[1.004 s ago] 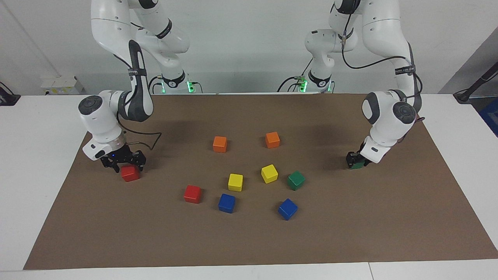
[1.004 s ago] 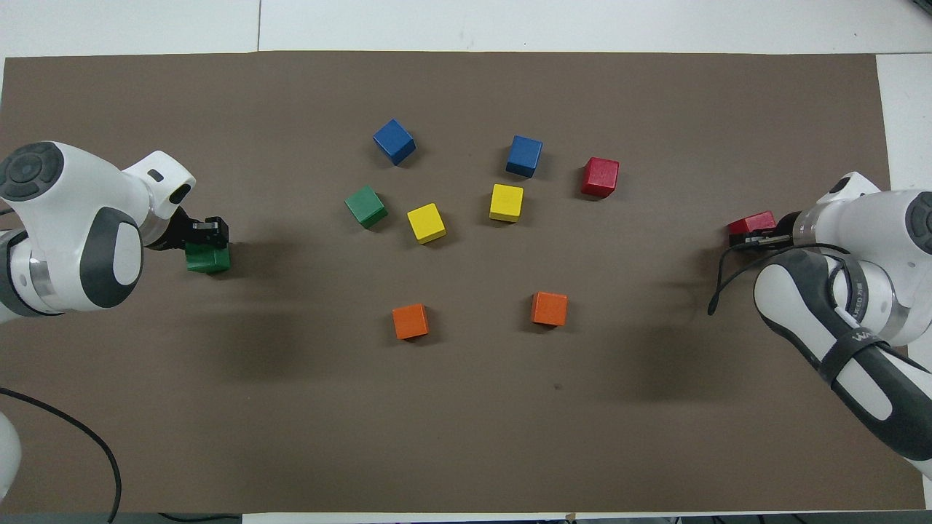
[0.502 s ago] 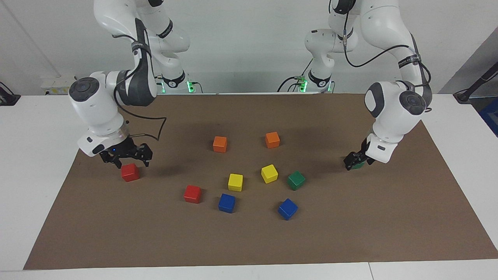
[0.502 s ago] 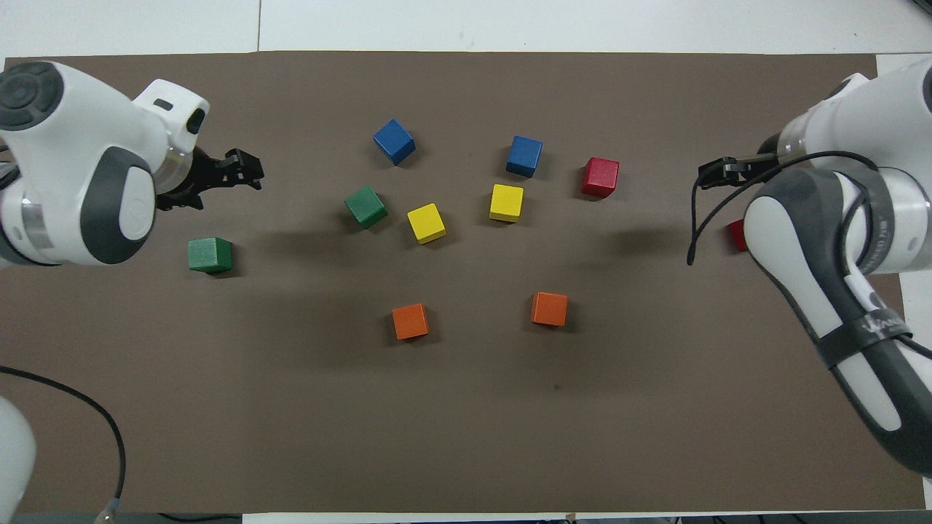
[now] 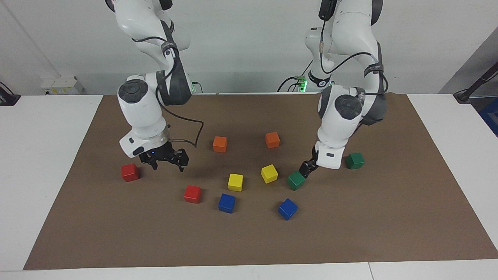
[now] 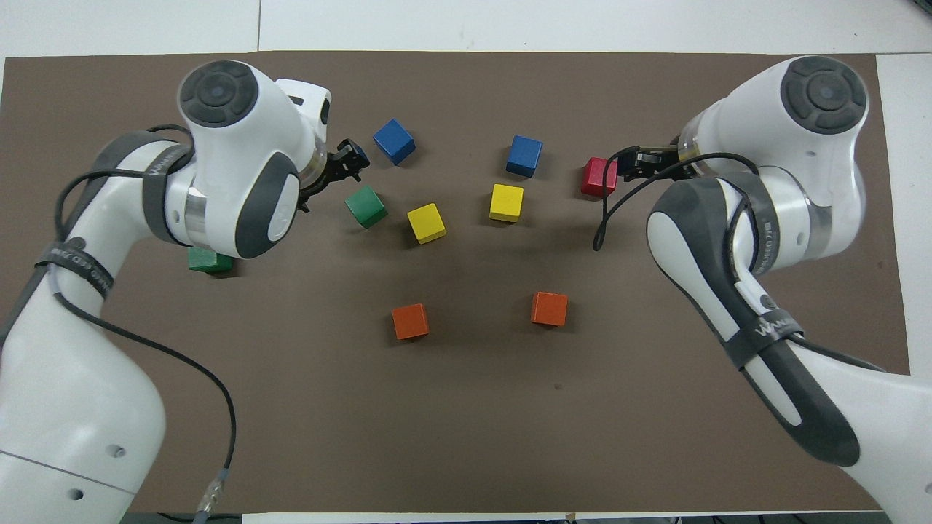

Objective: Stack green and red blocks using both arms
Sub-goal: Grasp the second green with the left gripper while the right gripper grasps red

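I need to lower my left gripper about 5 cm and move it about 3 cm toward the middle green block before I close it. Brown mat shows between its fingers and the block, so they would miss it now.
Two red blocks lie on the brown mat: one (image 5: 130,172) toward the right arm's end, hidden under that arm in the overhead view, and one (image 5: 193,193) (image 6: 600,177) closer to the middle. My right gripper (image 5: 167,165) (image 6: 632,164) is open and empty, raised over the mat between them. One green block (image 5: 355,160) (image 6: 207,260) lies toward the left arm's end, partly covered by the arm from above. The other green block (image 5: 296,180) (image 6: 365,207) lies near the middle. My left gripper (image 5: 304,170) (image 6: 352,159) is open and empty, raised above the mat near this block.
Two orange blocks (image 5: 220,144) (image 5: 272,139) lie nearer to the robots. Two yellow blocks (image 5: 235,182) (image 5: 269,173) sit in the middle. Two blue blocks (image 5: 226,202) (image 5: 287,209) lie farther out. The mat (image 5: 249,241) covers most of the white table.
Both grippers let go of the outer blocks, rose, and swung inward: the left from the outer green block to the middle one, the right from the outer red block toward the inner one.
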Tool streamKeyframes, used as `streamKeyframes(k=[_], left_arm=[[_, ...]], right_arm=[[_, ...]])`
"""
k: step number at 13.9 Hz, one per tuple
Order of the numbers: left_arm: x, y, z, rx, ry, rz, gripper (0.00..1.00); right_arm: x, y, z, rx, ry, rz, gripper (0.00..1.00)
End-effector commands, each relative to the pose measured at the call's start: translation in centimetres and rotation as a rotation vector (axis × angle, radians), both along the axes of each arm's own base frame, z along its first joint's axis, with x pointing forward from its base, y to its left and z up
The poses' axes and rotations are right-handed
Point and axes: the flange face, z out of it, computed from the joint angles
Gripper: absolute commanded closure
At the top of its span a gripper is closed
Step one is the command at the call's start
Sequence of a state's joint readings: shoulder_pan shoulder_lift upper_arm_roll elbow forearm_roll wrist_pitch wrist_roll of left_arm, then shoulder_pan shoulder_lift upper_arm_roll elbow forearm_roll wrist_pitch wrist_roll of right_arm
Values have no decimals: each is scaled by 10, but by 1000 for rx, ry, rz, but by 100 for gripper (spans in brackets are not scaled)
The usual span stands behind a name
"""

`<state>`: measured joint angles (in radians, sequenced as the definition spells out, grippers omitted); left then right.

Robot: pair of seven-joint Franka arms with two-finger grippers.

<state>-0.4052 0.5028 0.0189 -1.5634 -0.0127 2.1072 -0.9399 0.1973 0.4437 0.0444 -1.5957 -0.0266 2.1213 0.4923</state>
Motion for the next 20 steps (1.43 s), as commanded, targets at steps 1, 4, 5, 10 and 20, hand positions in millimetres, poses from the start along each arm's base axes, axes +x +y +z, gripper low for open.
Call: streamKeyframes(k=[1, 4, 5, 10, 20], left_arm=[[7, 3, 3, 6, -38, 47, 0], [-3, -11, -15, 5, -42, 38, 0], [-8, -12, -24, 7, -39, 52, 0], [-20, -16, -43, -4, -56, 59, 0], [-10, 1, -11, 91, -31, 67, 100]], right_arm=[[25, 13, -29, -10, -23, -38, 0], [33, 10, -43, -21, -78, -24, 0], [33, 7, -45, -28, -78, -23, 0], [38, 9, -68, -19, -93, -20, 0], [31, 8, -84, -17, -74, -25, 100]])
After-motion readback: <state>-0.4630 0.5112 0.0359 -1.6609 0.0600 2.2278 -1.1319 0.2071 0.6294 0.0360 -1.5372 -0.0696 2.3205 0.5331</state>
